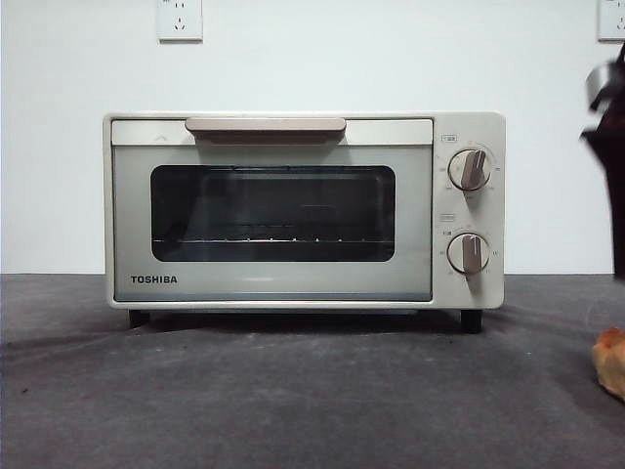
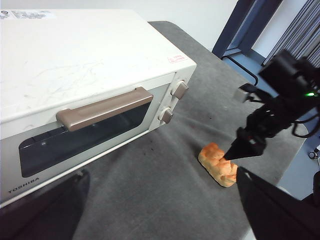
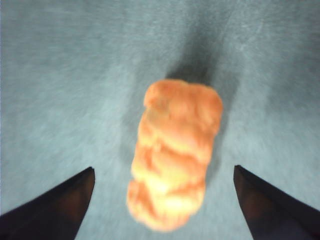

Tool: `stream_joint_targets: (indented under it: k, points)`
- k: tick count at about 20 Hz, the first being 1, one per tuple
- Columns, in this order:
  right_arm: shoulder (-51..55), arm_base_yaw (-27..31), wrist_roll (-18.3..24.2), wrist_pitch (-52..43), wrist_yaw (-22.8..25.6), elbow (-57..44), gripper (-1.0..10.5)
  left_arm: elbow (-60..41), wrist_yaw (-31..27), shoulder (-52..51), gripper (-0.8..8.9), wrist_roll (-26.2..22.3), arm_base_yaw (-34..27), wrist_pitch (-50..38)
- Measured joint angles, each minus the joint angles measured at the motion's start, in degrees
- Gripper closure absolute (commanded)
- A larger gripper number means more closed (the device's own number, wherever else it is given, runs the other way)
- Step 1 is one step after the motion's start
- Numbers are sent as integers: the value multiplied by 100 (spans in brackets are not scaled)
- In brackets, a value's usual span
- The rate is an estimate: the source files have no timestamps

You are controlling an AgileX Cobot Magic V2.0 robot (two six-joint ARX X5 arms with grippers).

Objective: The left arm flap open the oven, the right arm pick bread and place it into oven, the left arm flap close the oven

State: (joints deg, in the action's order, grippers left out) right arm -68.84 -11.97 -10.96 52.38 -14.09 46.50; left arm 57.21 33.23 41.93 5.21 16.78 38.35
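Observation:
The golden-orange bread needs to get ready for the oven. My right gripper will grab it by its lumpy middle [image 3: 172, 150] next.
The cream TOSHIBA oven [image 1: 303, 210] stands at mid-table with its glass door shut and its bar handle [image 2: 105, 108] at the top. The golden-orange bread [image 3: 172, 155] lies on the grey cloth to the oven's right and shows at the front view's right edge [image 1: 611, 362]. My right gripper [image 3: 164, 169] hovers open directly above the bread, one jaw on either side, not touching it; it also shows in the left wrist view [image 2: 239, 150]. My left gripper [image 2: 160, 172] is open and empty, in front of the oven door and above handle height.
The table is covered by a dark grey cloth [image 1: 293, 391]. Two round knobs [image 1: 470, 169] sit on the oven's right panel. A white wall with outlets [image 1: 180, 20] stands behind. The table edge lies just beyond the bread [image 2: 280, 165].

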Motion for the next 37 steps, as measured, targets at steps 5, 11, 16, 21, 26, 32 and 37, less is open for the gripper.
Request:
stream_joint_targets:
  k: [5, 11, 16, 21, 26, 32, 37]
  points:
    - [-918, -155, -4, -424, 57, 0, 504, 0, 0, 138, 345, 0, 0, 2]
    - [-1464, -225, -4, -713, 83, 0, 562, 0, 0, 162, 345, 0, 0, 0]
    - [-1589, -223, 2, -717, 240, 0, 813, 0, 0, 166, 350, 2, 0, -2]
    - [-1539, -225, 111, -577, 179, 24, 893, 0, -31, 339, 410, 46, 0, 22]
    - [-455, -223, 166, -72, -251, 105, 893, 7, -31, 662, 688, 136, 28, 20]
    - [1635, -223, 195, 472, -466, 109, 893, 557, -31, 1545, 805, 142, 39, 46]
    - [3132, -223, 219, 433, -525, 109, 893, 1528, -389, 2669, 805, -289, 354, 96]
